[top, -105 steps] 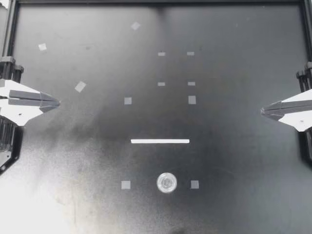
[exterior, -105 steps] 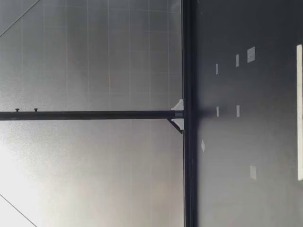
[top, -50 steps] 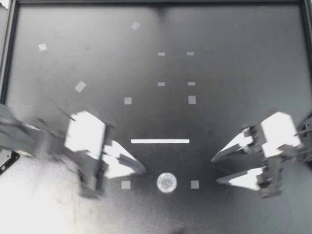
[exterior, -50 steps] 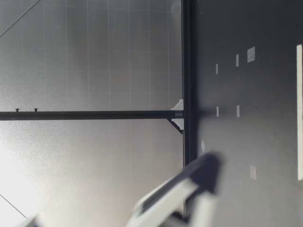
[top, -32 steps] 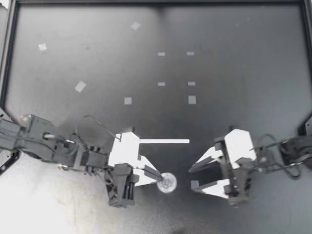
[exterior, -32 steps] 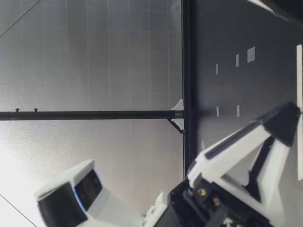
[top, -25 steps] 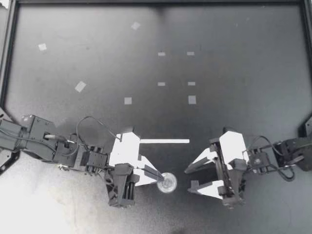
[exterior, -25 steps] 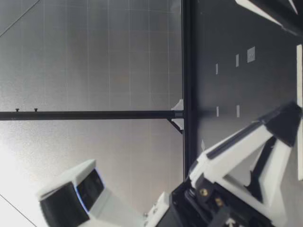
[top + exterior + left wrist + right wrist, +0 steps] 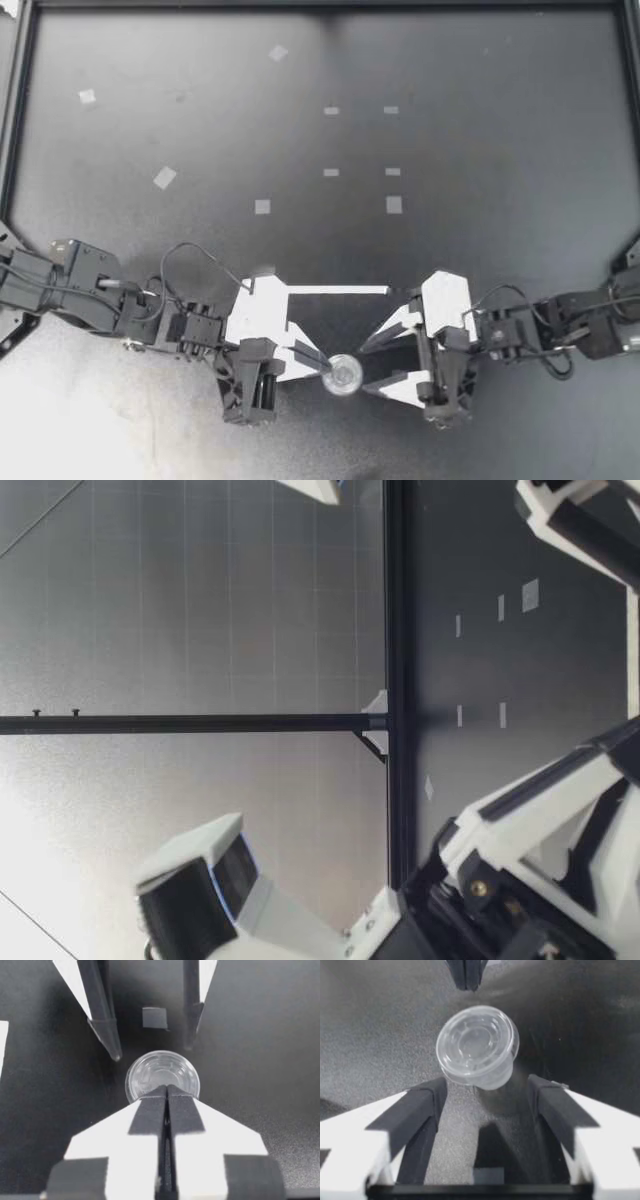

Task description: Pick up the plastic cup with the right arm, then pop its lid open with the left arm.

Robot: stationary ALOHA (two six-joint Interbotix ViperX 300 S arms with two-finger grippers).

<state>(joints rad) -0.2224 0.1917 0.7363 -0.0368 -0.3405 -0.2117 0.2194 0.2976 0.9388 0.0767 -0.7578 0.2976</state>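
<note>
I will take hold of the cup by its side (image 9: 497,1077) with my right gripper next, so the clear plastic cup's lid (image 9: 475,1043) stays free to be popped open by my left gripper.
A small clear lidded cup (image 9: 342,375) stands near the table's front edge. My left gripper (image 9: 325,362) is shut with nothing in it, and its tip hovers above the cup's rim on the left. In the left wrist view the shut gripper (image 9: 166,1089) overlaps the cup (image 9: 162,1074) but stays above it. My right gripper (image 9: 364,370) is open just right of the cup, one finger on either side of its right part. In the right wrist view the cup (image 9: 477,1045) lies just ahead of the open gripper (image 9: 486,1084), not touched by either finger. The low view does not show the cup.
A white tape strip (image 9: 340,290) lies just behind both grippers. Small tape squares (image 9: 394,204) dot the dark table farther back. One square (image 9: 154,1017) lies between the right gripper's fingers. My left arm's wrist (image 9: 520,830) fills the low view's near side.
Both arms have swung in from the table's sides to the cup. Over the last half second the right gripper has slid left toward it, open. The left stays shut at the rim.
</note>
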